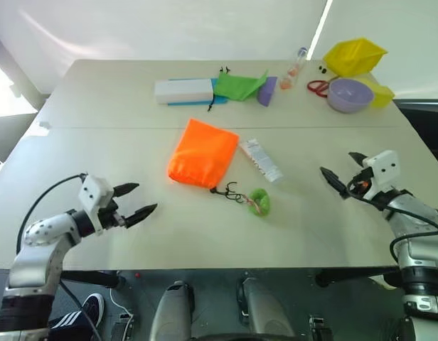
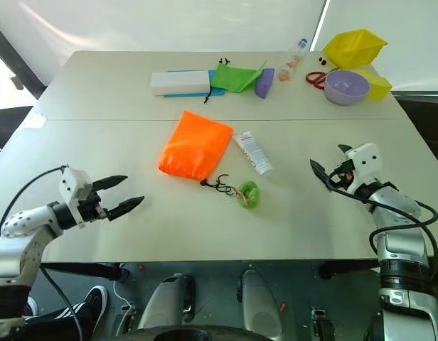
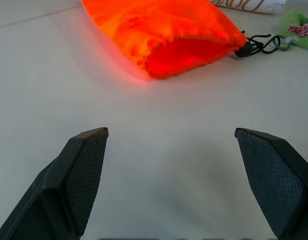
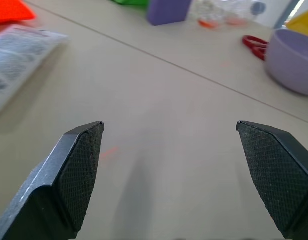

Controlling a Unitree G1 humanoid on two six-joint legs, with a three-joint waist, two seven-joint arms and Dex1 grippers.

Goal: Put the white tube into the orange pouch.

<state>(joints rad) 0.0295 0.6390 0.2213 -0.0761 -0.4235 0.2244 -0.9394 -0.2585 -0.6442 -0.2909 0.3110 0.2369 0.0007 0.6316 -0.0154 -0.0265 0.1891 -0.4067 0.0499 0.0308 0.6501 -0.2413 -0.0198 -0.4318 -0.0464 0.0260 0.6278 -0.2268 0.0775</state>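
I should grab the orange pouch by its near rim (image 3: 161, 76) with my left gripper next, as it lies flat and slack with its opening's edge (image 3: 186, 41) standing open.
The orange pouch (image 1: 203, 153) lies flat near the middle of the table, its mouth toward me; at the end of its dark cord lies a green fuzzy ring (image 1: 259, 202). Just right of the pouch lies the white tube (image 1: 260, 159), flat on the table beside it. My left gripper (image 1: 134, 202) hovers open over the near left part of the table, pointing toward the pouch with nothing between its fingers. My right gripper (image 1: 340, 172) stands open at the right side, empty, well clear of the tube. The pouch mouth (image 3: 181, 52) faces the left wrist camera.
Along the far edge sit a white box (image 1: 183, 91), a green fabric pouch (image 1: 239, 85), a purple block (image 1: 267, 90), a clear bottle (image 1: 296, 68), red scissors (image 1: 317, 87), a lilac bowl (image 1: 349, 94) and yellow containers (image 1: 354, 55).
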